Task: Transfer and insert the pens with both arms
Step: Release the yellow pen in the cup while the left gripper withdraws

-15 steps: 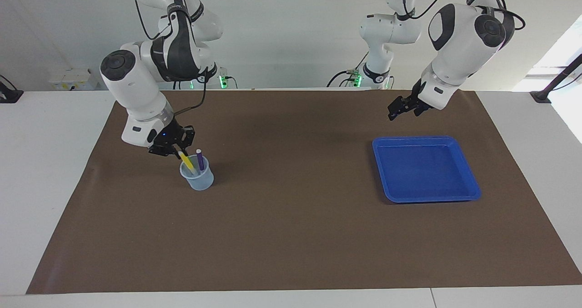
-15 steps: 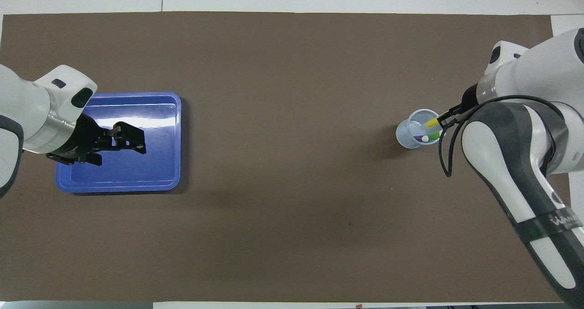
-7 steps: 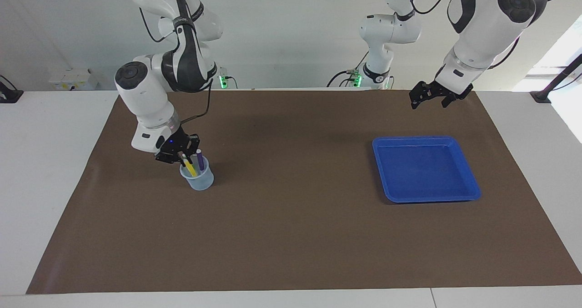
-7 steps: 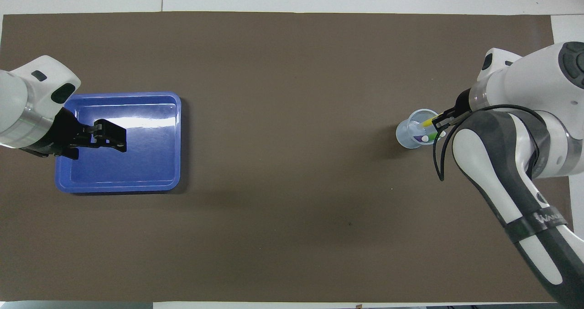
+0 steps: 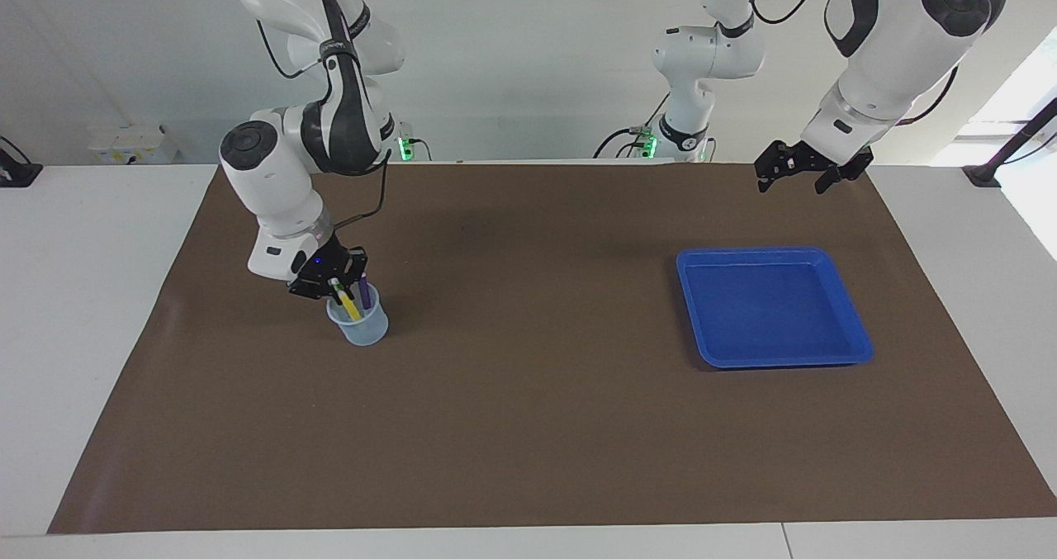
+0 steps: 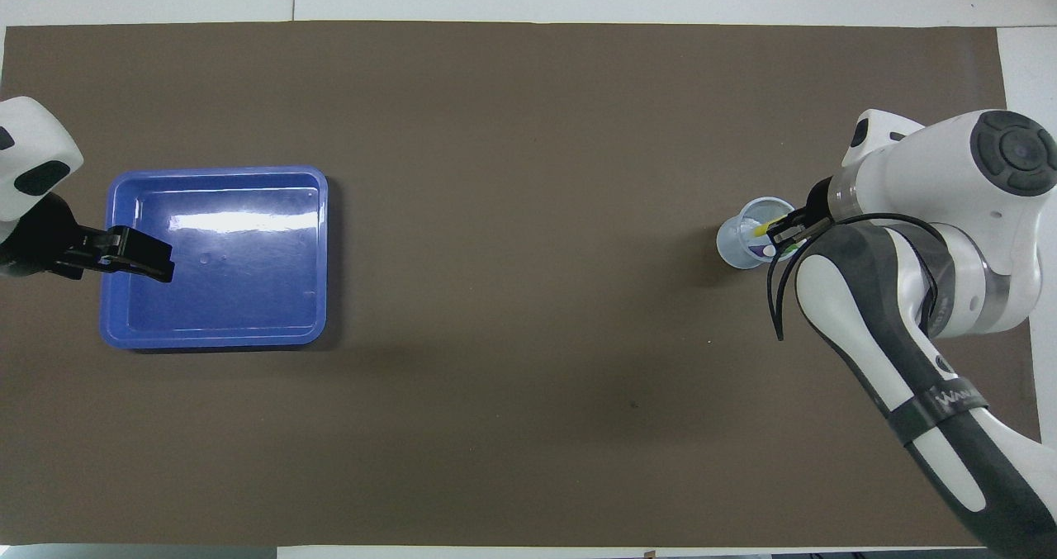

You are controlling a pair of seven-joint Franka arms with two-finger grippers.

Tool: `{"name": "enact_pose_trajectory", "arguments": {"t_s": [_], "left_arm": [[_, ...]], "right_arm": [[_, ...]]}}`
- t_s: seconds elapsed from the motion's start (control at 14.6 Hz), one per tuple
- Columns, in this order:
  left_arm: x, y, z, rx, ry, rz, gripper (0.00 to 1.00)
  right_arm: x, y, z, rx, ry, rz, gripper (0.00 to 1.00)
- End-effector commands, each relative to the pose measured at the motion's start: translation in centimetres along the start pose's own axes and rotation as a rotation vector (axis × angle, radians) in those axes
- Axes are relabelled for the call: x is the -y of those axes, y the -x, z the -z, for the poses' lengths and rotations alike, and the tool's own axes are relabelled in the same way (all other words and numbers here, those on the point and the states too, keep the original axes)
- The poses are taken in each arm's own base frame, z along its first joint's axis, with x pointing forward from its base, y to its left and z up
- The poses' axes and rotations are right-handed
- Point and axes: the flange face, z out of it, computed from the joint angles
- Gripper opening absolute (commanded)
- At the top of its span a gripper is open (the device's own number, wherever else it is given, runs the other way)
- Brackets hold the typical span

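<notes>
I should open my right gripper now. The yellow pen hangs inside the cup's rim, so the pen would stay in the clear plastic cup (image 5: 361, 326).
A clear plastic cup (image 5: 361, 326) stands on the brown mat toward the right arm's end; it also shows in the overhead view (image 6: 741, 247). The purple pen (image 5: 364, 291) and the yellow pen (image 5: 351, 305) stand slanted in it. A sliver of the green pen (image 6: 790, 248) shows beside them in the overhead view. My right gripper (image 5: 334, 282) is right over the cup's rim, shut on the yellow pen's upper end. My left gripper (image 5: 795, 177) is open and empty, up in the air over the edge of the blue tray (image 5: 772, 305) at the left arm's end.
The blue tray (image 6: 215, 258) holds nothing. The brown mat (image 5: 528, 427) covers most of the white table. The bases of my own two white arms, with green lights (image 5: 694, 55), stand at the robots' edge of the table.
My right gripper has come down and upright, lowering the yellow pen deeper into the cup. My left gripper has risen and drawn back off the tray's middle toward the left arm's end.
</notes>
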Motion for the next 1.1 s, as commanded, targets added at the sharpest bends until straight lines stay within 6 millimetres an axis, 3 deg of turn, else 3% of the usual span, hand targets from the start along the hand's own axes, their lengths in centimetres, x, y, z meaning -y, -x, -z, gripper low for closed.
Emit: {"name": "enact_pose_trajectory", "arguments": {"t_s": [0.0, 0.34, 0.41, 0.48, 0.55, 0.69, 0.82, 1.03], "left_arm": [[-0.2, -0.3, -0.3, -0.041, -0.011, -0.007, 1.00], [-1.1, -0.7, 1.4, -0.023, -0.007, -0.023, 1.00], [-1.2, -0.7, 1.4, -0.023, -0.008, -0.025, 1.00], [-0.8, -0.7, 1.4, -0.023, -0.005, -0.017, 1.00], [-0.8, -0.7, 1.3, -0.024, -0.006, -0.016, 1.00], [-0.4, -0.8, 1.2, -0.026, -0.002, -0.007, 1.00], [-0.4, -0.7, 1.3, -0.028, 0.000, -0.007, 1.00], [-0.3, -0.6, 1.4, -0.029, 0.000, -0.007, 1.00]], "right_arm": [[0.2, 0.9, -0.2, -0.001, 0.014, 0.028, 0.00], [0.3, 1.1, -0.5, -0.007, 0.017, 0.028, 0.00], [0.3, 1.1, -0.5, -0.007, 0.017, 0.028, 0.09], [0.3, 1.1, -0.5, -0.005, 0.016, 0.028, 0.31], [0.3, 1.0, -0.4, -0.005, 0.016, 0.028, 0.67], [0.2, 0.8, 0.0, -0.005, 0.015, 0.028, 0.83], [0.1, 0.2, 0.8, 0.000, 0.012, 0.031, 0.89], [-0.6, -1.3, 3.3, 0.027, -0.005, 0.030, 0.90]]}}
